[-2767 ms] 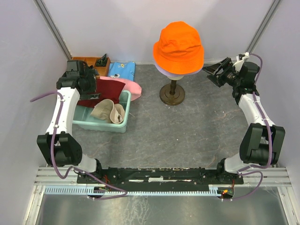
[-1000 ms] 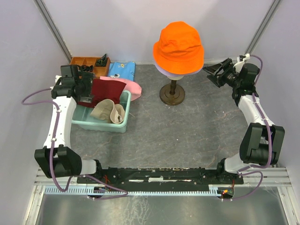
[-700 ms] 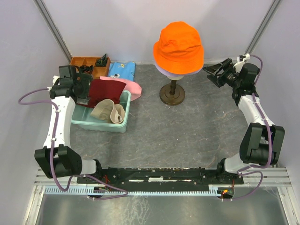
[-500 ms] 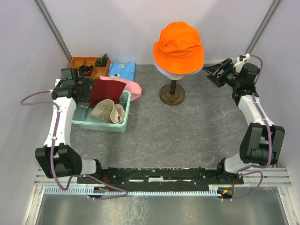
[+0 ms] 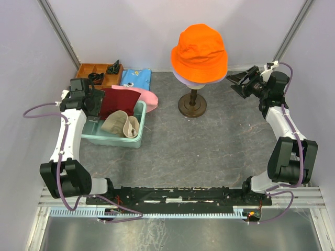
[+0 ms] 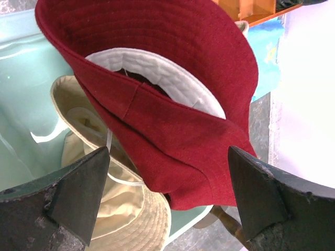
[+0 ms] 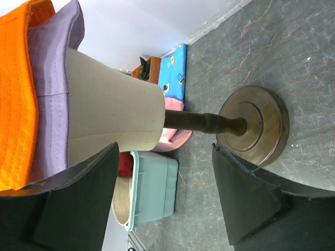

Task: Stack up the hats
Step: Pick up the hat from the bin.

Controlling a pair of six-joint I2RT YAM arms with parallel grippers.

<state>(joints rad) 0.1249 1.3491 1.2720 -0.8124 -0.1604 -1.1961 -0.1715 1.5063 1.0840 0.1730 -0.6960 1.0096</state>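
The dark red hat needs to be stacked. My left gripper will next grab it by its near brim [image 5: 117, 101] [image 6: 168, 161] and leave the hat's opposite edge free for my right gripper.
An orange hat [image 5: 199, 51] sits on the mannequin head over a lavender hat [image 5: 184, 79], whose brim shows below it. A dark red hat [image 5: 118, 100] lies over the far edge of the teal bin [image 5: 112, 138]. Inside the bin is a cream-beige hat [image 5: 121, 124], and a pink hat [image 5: 148, 98] lies behind the bin. My left gripper [image 5: 97, 101] stands open just left of the dark red hat [image 6: 172, 104], with the cream hat [image 6: 104, 209] below it. My right gripper [image 5: 238, 81] is open and empty to the right of the head [image 7: 115, 110], facing it.
The head stands on a dark wooden stand with a round base [image 5: 192, 105]. A blue patterned cloth [image 5: 136, 77] and a wooden tray [image 5: 97, 69] holding black parts lie at the back left. Walls close in on the left, the right and the back.
My left gripper has moved a little to the left and front, then edged slightly right again. The right arm and the stacked hats have not moved.
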